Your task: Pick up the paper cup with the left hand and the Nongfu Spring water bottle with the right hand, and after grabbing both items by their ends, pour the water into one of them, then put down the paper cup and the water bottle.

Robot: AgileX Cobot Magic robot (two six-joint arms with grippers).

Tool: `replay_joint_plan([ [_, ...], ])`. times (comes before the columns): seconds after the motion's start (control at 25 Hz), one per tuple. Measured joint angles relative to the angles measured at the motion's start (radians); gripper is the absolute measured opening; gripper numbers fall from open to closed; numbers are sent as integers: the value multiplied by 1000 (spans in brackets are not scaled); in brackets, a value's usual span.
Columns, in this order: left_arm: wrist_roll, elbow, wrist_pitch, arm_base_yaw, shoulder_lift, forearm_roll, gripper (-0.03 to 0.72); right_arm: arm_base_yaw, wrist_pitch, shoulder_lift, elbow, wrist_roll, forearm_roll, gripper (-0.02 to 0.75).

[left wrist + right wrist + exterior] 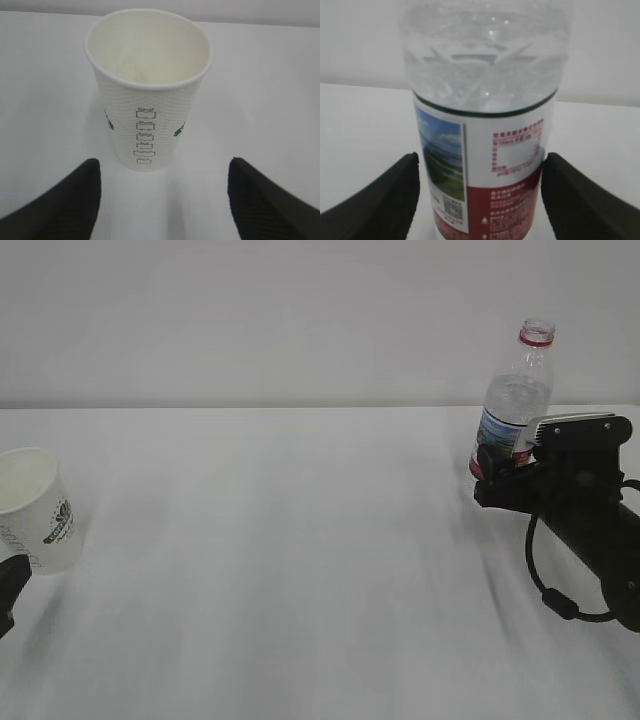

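Note:
I next need to grip the Nongfu Spring bottle [512, 405] around its lower label with my right gripper, to pour water from the bottle.
The paper cup [38, 508] stands upright at the table's left edge, white with a green logo, and looks empty inside [150, 47]. My left gripper [163, 162] is open. Its black fingertips [85, 185] flank the cup's base with wide gaps on both sides. Only a dark corner of it [8, 585] shows in the exterior view. The Nongfu Spring water bottle [512, 405] stands at the right, uncapped, with a red neck ring. The water [485, 65] shows above the label. My right gripper [480, 159] is open around the bottle's lower label [485, 175], its fingers close to both sides.
The white table [300, 560] runs back to a pale wall. The right arm and its looped black cable [560, 600] fill the right foreground. Nothing else stands between the cup and the bottle.

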Motion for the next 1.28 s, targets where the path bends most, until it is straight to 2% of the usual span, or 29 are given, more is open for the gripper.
replay_joint_plan([
  [0.4, 0, 0, -2, 0, 0, 0, 577, 0, 4, 5, -28, 0, 12, 570],
  [0.68, 0, 0, -4, 0, 0, 0, 577, 0, 14, 32, -30, 0, 18, 653],
  [1.28, 0, 0, -5, 0, 0, 0, 577, 0, 23, 74, -120, 0, 20, 661],
])
